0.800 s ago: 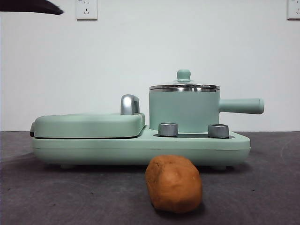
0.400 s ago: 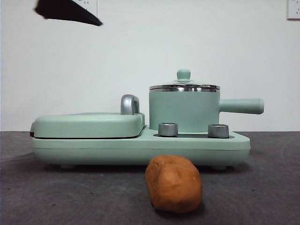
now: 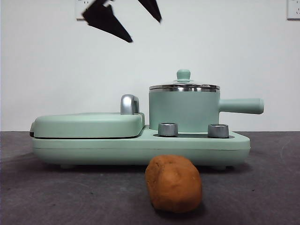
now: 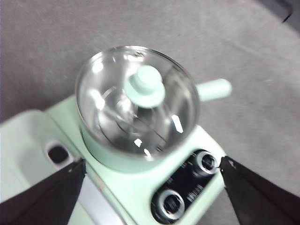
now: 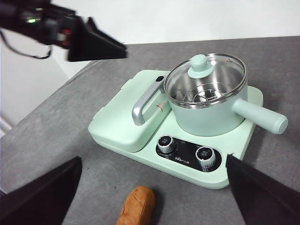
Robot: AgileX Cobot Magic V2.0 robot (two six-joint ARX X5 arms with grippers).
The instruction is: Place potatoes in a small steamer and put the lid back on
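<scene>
The glass lid should be grabbed next with my left gripper, by its mint-green knob (image 3: pixel 183 75). That opens up the steamer for the potato (image 3: pixel 173 183).
The orange-brown potato (image 3: pixel 173 183) lies on the dark table in front of the appliance; it also shows in the right wrist view (image 5: pixel 137 206). The small mint-green steamer (image 3: pixel 183 111) stands on the right of the appliance base, its handle pointing right. The glass lid (image 3: pixel 183 84) with its mint knob sits on it. My left gripper (image 3: pixel 145 30) is open, high above and a little left of the lid; its wrist view looks down on the lid (image 4: pixel 140 93). My right gripper (image 5: pixel 153 158) is open and empty, held back high over the table's near side.
The flat mint-green griddle (image 3: pixel 89 124) with a steel handle (image 3: pixel 130 104) fills the appliance's left half. Two steel dials (image 3: pixel 168 129) sit on the base in front of the steamer. A white wall stands behind.
My left gripper has moved from the top-left corner rightward and down towards the space above the lid. The potato, steamer and lid have not moved.
</scene>
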